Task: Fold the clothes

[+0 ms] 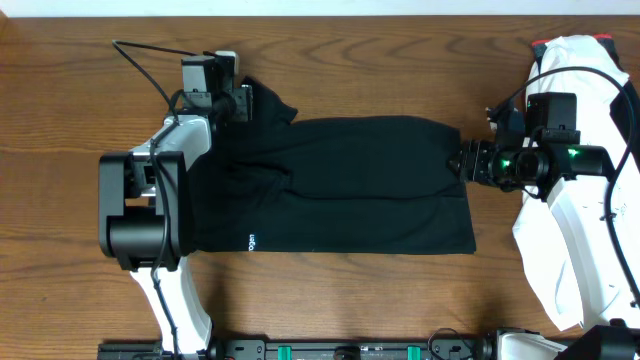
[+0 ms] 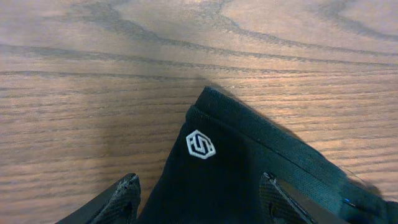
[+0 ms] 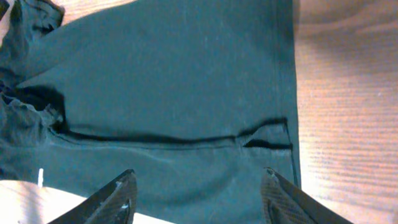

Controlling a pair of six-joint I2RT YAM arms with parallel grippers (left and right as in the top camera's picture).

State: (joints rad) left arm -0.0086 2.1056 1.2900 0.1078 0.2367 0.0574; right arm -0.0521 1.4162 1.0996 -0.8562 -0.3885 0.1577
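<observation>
The left gripper will next fold the T-shirt inward over itself, so it will grab the T-shirt by its loose back corner by the white hexagon logo.
The clothes, a black T-shirt, lie folded into a long band across the table, with small white lettering near the front-left corner. My left gripper is over the shirt's back-left corner. In the left wrist view it stands open, and a black corner with a white hexagon logo lies loose between the fingers. My right gripper hovers at the shirt's right edge. In the right wrist view it is open above the flat fabric, where a fold seam runs across.
A white garment lies at the table's right side under the right arm. A black cable loops over the wood at the back left. Bare wooden table surrounds the shirt behind and in front.
</observation>
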